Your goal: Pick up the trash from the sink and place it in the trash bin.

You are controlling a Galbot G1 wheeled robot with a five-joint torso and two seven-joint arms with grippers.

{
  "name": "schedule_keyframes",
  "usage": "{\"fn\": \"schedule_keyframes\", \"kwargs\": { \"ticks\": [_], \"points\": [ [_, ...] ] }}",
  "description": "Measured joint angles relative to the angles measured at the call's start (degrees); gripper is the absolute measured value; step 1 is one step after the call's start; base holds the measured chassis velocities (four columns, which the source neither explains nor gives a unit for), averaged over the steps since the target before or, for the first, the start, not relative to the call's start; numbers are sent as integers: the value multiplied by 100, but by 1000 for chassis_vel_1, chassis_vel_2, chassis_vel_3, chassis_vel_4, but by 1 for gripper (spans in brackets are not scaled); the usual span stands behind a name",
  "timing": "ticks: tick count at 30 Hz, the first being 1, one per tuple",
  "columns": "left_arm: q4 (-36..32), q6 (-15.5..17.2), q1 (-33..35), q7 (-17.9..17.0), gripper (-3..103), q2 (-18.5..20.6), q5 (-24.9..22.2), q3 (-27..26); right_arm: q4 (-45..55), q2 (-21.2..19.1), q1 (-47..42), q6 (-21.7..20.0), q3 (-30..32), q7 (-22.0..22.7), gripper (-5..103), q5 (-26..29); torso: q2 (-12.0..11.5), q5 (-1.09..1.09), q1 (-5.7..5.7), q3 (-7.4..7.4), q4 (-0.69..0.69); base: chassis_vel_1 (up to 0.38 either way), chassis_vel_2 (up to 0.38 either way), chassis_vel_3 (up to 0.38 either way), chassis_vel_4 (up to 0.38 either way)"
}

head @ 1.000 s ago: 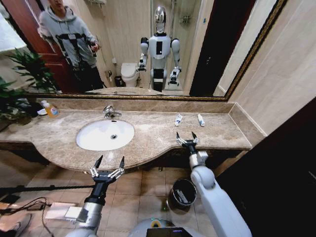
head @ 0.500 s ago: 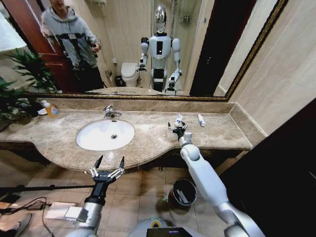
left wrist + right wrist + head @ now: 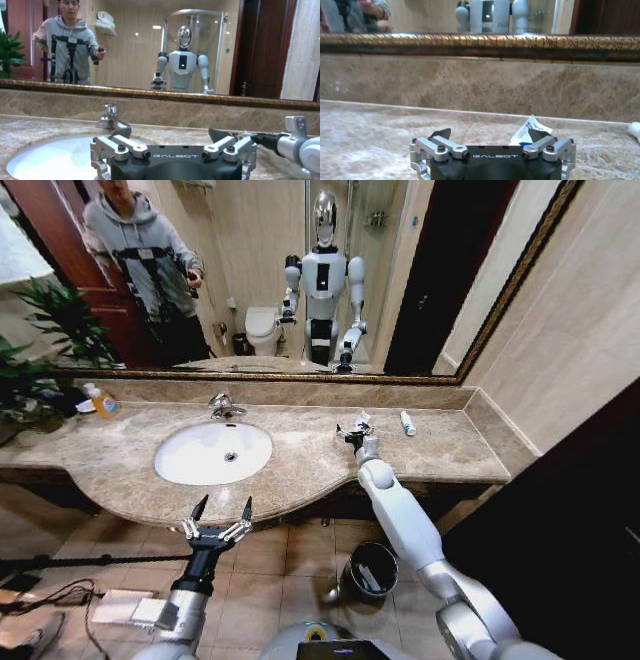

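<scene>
I will get the short tube into the trash bin (image 3: 371,570), so I will grab the tube by its white cap (image 3: 411,431) with my right gripper.
My right gripper (image 3: 350,430) (image 3: 490,134) reaches over the marble countertop (image 3: 300,465), open, right next to a small white sachet with blue print (image 3: 361,420) (image 3: 526,132). The sachet lies just beyond one fingertip, not between the fingers. A short white tube (image 3: 407,423) (image 3: 635,131) lies farther right on the counter. The white oval sink (image 3: 190,455) (image 3: 45,159) with its chrome tap (image 3: 222,407) (image 3: 110,118) looks bare inside. The dark round trash bin (image 3: 371,570) stands on the floor under the counter's edge. My left gripper (image 3: 218,515) (image 3: 171,133) hangs open in front of the counter's edge.
A white-capped soap bottle (image 3: 102,401) stands at the counter's back left, by a leafy plant (image 3: 40,350). A gold-framed mirror (image 3: 300,375) runs along the back wall. A dark panel (image 3: 560,510) closes in the right side. Cables lie on the tiled floor (image 3: 60,595).
My right arm has stretched from the counter's front edge across to the back, bringing its gripper up beside the white sachet. The left arm has stayed still.
</scene>
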Motion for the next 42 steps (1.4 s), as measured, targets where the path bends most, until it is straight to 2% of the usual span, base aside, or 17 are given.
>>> {"fn": "schedule_keyframes", "kwargs": {
  "ticks": [13, 15, 18, 19, 21, 27, 28, 30, 33, 36, 38, 39, 42],
  "points": [
    [0, 0, 0, 0, 100, 0, 0, 0, -370, 30, 91, 57, 222, 1, 97, -82, 0, 0, 0, 0, 0, 0, 0, 0, 0],
    [0, 0, 0, 0, 100, 0, 0, 0, -370, 8, 50, 65, 269, 12, 90, -80, 1, 1, 0, 0, -1, 0, 0, 0, 0],
    [0, 0, 0, 0, 100, 0, 0, 0, -369, 0, 12, 77, 288, 23, 85, -69, 1, 1, 0, 0, 0, 0, 0, 0, 0],
    [0, 0, 0, 0, 100, 0, 0, 0, -367, 0, -1, 80, 293, 23, 78, -66, 1, 1, 0, 0, 0, 0, 0, 0, 0],
    [0, 0, 0, 0, 100, 0, 0, 0, -366, 0, -8, 83, 296, 24, 78, -64, 1, 1, 0, 0, 0, 0, 0, 0, 0],
    [0, 0, 0, 0, 100, 0, 0, 0, -316, 3, -28, 68, 301, 32, 57, -31, 1, 1, 0, 0, 0, 0, 0, 0, 0],
    [0, 0, 0, 0, 100, 0, 0, 0, -316, 3, -28, 68, 301, 32, 57, -31, 1, 1, 0, 0, 0, 0, 0, 0, 0],
    [0, 0, 0, 0, 100, 0, 0, 0, -307, -2, -29, 54, 291, 36, 49, -18, 1, 1, 0, 0, 0, 0, 0, 0, 0],
    [0, 0, 0, 0, 100, 0, 0, 0, -304, -13, -30, 52, 287, 37, 44, -15, 1, 0, 0, 0, 0, 0, 0, 0, 0],
    [0, 0, 0, 0, 100, 0, 0, 0, -273, -34, -36, 45, 284, 37, 32, -12, 1, 0, 0, 0, 0, 0, 0, 0, 0],
    [0, 0, 0, 0, 100, 0, 0, 0, -254, -46, -46, 40, 281, 38, 32, -8, 1, 0, 0, 0, 0, 0, 0, 0, 0],
    [0, 0, 0, 0, 100, 0, 0, 0, -229, -57, -60, 35, 280, 39, 26, -2, 1, 1, 0, 0, 0, 0, 0, 0, 0],
    [0, 0, 0, 0, 100, 0, 0, 0, -197, -72, -78, 31, 279, 42, 25, 9, 1, 0, 0, 0, 0, 0, 0, 0, 0]
  ]
}}
